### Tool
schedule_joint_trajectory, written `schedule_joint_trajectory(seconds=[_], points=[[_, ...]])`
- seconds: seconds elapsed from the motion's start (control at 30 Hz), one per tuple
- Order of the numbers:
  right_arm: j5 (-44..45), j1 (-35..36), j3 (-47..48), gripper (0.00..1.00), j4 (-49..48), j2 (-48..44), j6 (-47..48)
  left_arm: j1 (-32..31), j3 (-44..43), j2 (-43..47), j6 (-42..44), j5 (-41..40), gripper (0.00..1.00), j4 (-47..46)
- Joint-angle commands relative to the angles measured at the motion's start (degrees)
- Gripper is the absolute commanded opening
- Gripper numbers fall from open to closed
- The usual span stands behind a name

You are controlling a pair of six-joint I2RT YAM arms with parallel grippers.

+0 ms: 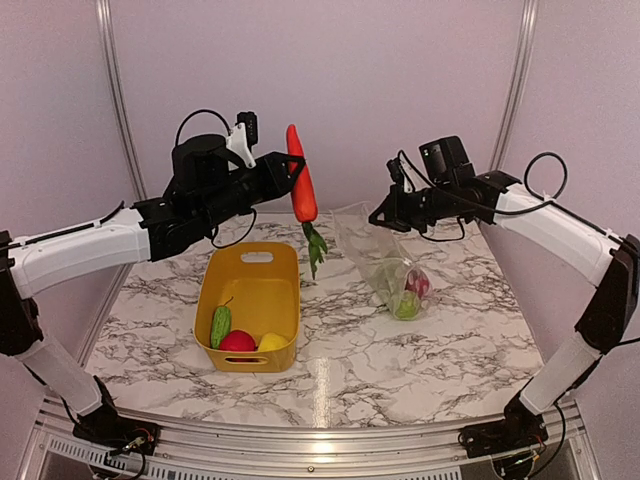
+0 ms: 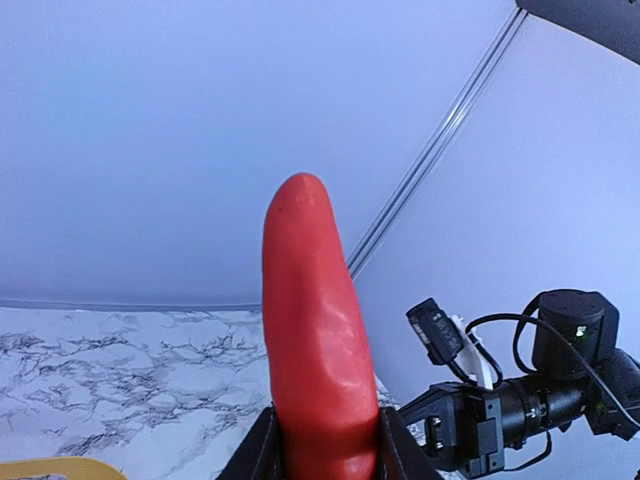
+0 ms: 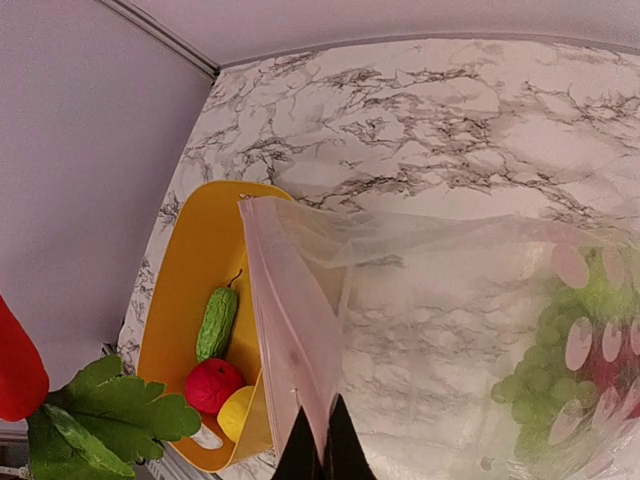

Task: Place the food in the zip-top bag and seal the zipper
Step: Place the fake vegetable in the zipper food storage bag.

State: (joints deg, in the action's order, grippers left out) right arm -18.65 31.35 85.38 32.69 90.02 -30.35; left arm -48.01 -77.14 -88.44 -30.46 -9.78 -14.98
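Note:
My left gripper should keep hold of the carrot for now and move about 8 cm to the right, to the bag's opening, before letting go. The carrot's leaves still hang beside the bag's opening, on the tub's side, so if I opened now, it would drop outside.
My left gripper (image 1: 296, 168) is shut on an orange carrot (image 1: 303, 192) and holds it high in the air, green leaves hanging down, left of the bag. In the left wrist view the carrot (image 2: 315, 340) stands up between the jaws. My right gripper (image 1: 379, 217) is shut on the mouth edge of the clear zip-top bag (image 1: 375, 255), lifting it so the bag slopes down to the table. The pale pinkish zipper (image 3: 285, 330) runs up from the jaws, and the mouth gapes open. Green grapes (image 1: 405, 304) and a red piece (image 1: 418, 284) lie in the bag's bottom.
A yellow tub (image 1: 255, 275) stands left of the bag, below the carrot. It holds a green cucumber (image 1: 220, 325), a red apple (image 1: 237, 341) and a yellow lemon (image 1: 272, 342). Walls close the table at the back and both sides.

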Motion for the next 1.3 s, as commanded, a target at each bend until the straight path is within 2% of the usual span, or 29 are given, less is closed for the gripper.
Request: schedule_joint_trajectory(seconds=[0.0, 0.27, 0.5, 0.73, 0.77, 0.83, 0.9, 1.03, 1.13, 1.27], points=[[-1.7, 1.9, 5.1, 0.0, 1.1, -0.8, -2.0, -2.8, -3.7, -1.8, 4.5, 1.0, 0.08, -13.9], [-3.2, 2.2, 10.8, 0.0, 4.7, -0.6, -2.9, -5.2, -8.4, -10.7, 12.2, 0.7, 0.05, -23.1], [-4.8, 2.2, 14.1, 0.0, 7.4, -0.8, -3.8, -6.0, -6.9, -15.6, 16.9, -3.2, 0.04, -29.2], [-5.8, 2.2, 13.7, 0.0, 7.6, -1.4, -4.7, -6.7, -6.8, -17.3, 22.6, -7.8, 0.05, -28.2], [-5.7, 2.2, 13.9, 0.0, 7.4, -1.4, -4.8, -6.7, -5.8, -17.3, 23.5, -8.3, 0.11, -28.4], [-5.6, 2.2, 14.2, 0.0, 7.1, -1.4, -5.2, -6.7, -3.8, -16.8, 24.2, -9.3, 0.31, -28.5], [-5.4, 2.2, 14.7, 0.0, 7.3, -1.4, -5.2, -6.7, -2.6, -16.1, 24.4, -10.0, 0.45, -27.9], [-5.3, 2.2, 14.6, 0.0, 7.5, -1.2, -5.3, -7.5, -4.1, -15.2, 26.7, -10.7, 0.82, -25.3], [-5.4, 2.2, 14.2, 0.0, 7.1, -1.0, -5.2, -8.1, -6.7, -14.5, 27.5, -9.9, 0.97, -23.3], [-5.0, 2.2, 13.8, 0.0, 6.7, -0.6, -4.9, -8.6, -8.6, -12.0, 23.8, -11.4, 0.99, -18.4]])
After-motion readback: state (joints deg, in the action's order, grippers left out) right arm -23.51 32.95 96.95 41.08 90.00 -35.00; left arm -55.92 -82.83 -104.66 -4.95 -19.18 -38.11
